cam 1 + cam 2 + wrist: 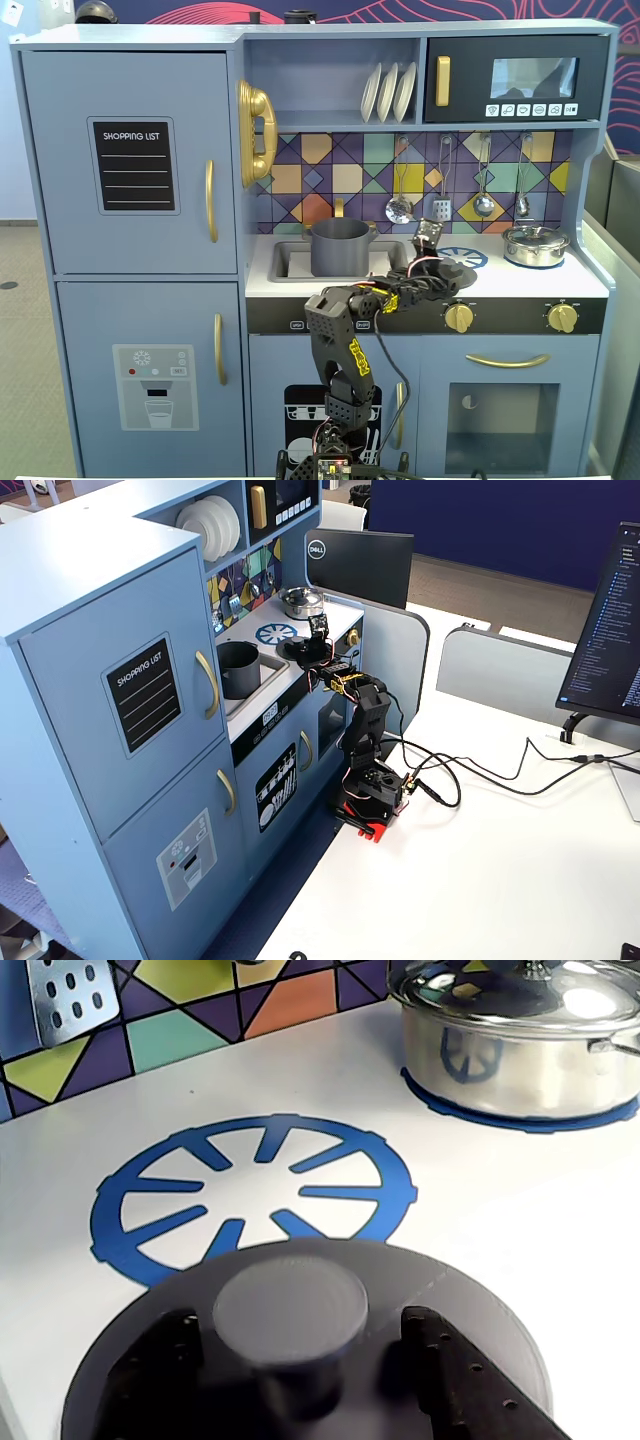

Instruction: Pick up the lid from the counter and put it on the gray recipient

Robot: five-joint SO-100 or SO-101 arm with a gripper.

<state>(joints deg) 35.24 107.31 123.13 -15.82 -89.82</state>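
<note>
My gripper should next grab the small central knob of the dark-gray lid (pixel 458 272), so that it can put the lid on the gray pot (pixel 341 248).
The dark-gray lid (pixel 440 1285) lies on the white counter at the near edge of a blue burner ring (pixel 250 1190). My gripper (pixel 300 1318) is open over it. One finger (pixel 160 1360) stands left of the central knob (pixel 290 1305) and the other (pixel 450 1360) right of it, each with a gap to the knob. In a fixed view the lid (pixel 458 272) is at the counter's front, right of the gray pot (pixel 340 247), which stands in the sink. Another fixed view shows the pot (pixel 238 668) and my gripper (pixel 305 652).
A shiny silver pot with its own lid (pixel 520 1040) stands on the far right burner (pixel 536 245). Utensils hang on the tiled back wall (pixel 440 190). The counter's front edge with brass knobs (pixel 459 317) lies just below the lid.
</note>
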